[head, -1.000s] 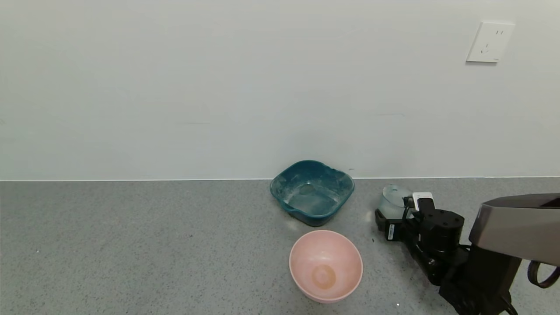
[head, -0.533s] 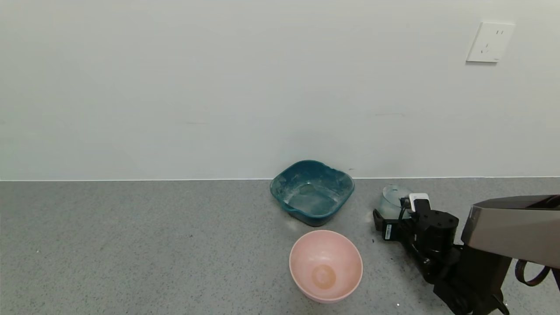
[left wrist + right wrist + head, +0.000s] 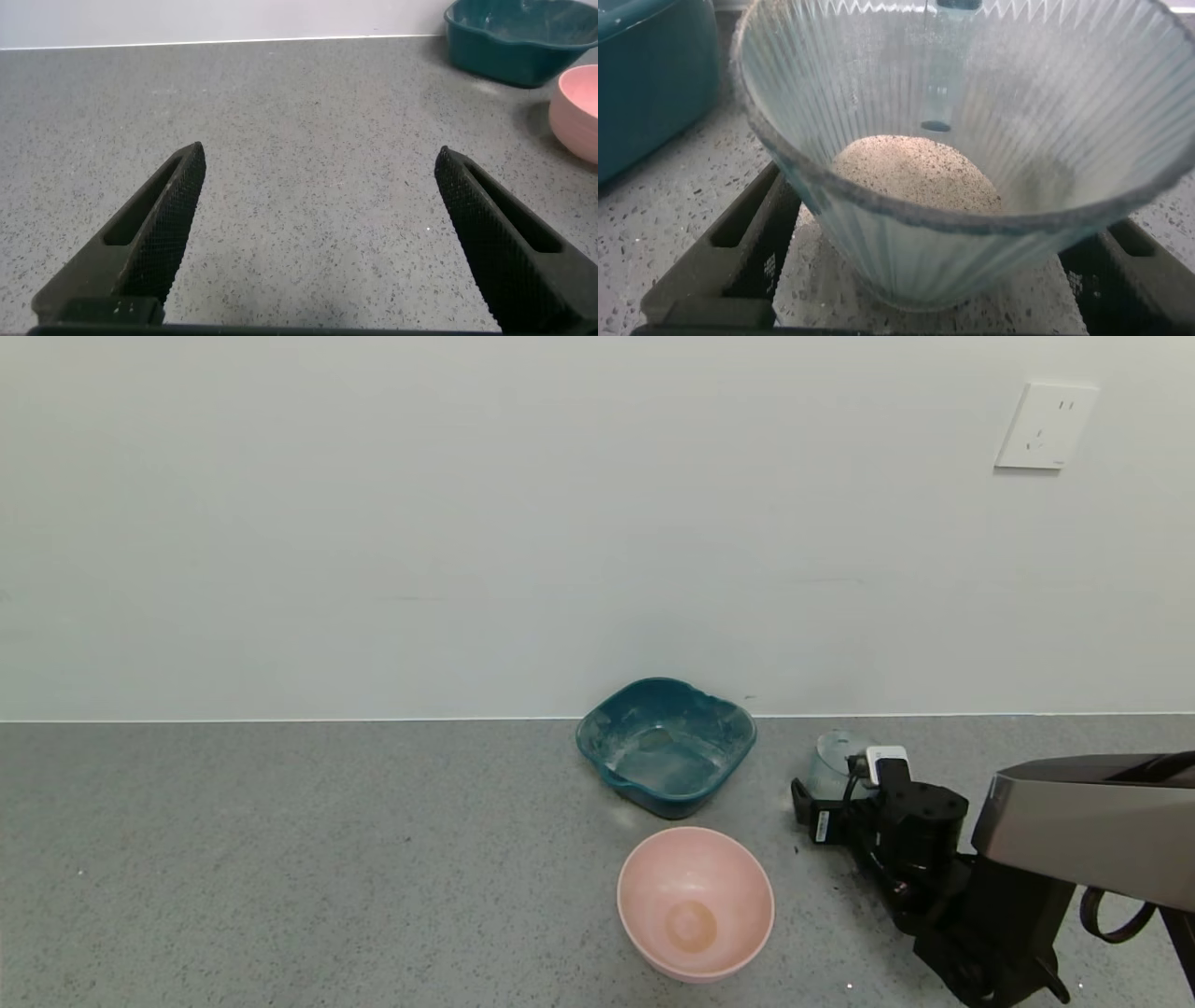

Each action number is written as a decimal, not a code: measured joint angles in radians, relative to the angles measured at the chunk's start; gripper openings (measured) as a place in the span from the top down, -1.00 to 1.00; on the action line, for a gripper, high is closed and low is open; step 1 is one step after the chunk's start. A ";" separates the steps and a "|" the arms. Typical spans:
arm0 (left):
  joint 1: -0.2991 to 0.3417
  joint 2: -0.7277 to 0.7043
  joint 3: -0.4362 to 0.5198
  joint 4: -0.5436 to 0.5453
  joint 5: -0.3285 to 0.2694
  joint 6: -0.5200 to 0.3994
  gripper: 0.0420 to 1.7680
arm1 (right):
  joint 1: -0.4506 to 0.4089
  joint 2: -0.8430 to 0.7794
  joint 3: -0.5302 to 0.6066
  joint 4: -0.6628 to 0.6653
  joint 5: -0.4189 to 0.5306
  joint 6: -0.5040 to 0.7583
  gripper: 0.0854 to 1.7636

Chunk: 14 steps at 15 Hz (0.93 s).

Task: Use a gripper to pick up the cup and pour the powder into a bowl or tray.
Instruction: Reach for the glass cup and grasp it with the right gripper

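My right gripper grabs the cup by its ribbed lower side (image 3: 828, 783) next, so the cup's rim stays free to pour the powder into the teal basin (image 3: 714, 719).
The cup (image 3: 831, 763), a clear ribbed tumbler, stands upright on the grey counter to the right of the dark teal basin (image 3: 714, 719). My right gripper (image 3: 829, 786) is open, with one black finger on each side of the cup's base. In the right wrist view the cup (image 3: 952, 121) fills the frame between the fingers (image 3: 719, 252), which stand a little apart from the glass. A pale speckled patch of powder (image 3: 915, 173) lies at the bottom and white dust coats the walls. My left gripper (image 3: 318, 233) is open and empty over bare counter, out of the head view.
An empty round pink bowl (image 3: 695, 896) with an orange-brown stain sits just in front of the basin. The basin (image 3: 645, 84) is close beside the cup. A white wall with an outlet (image 3: 1046, 425) stands right behind the counter.
My right arm has slid left and forward, so the fingers reach further around the cup. The cup, basin and pink bowl have not moved.
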 joint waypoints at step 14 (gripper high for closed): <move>0.000 0.000 0.000 0.000 0.000 0.000 -1.00 | -0.011 0.021 -0.049 0.001 0.002 -0.016 -0.55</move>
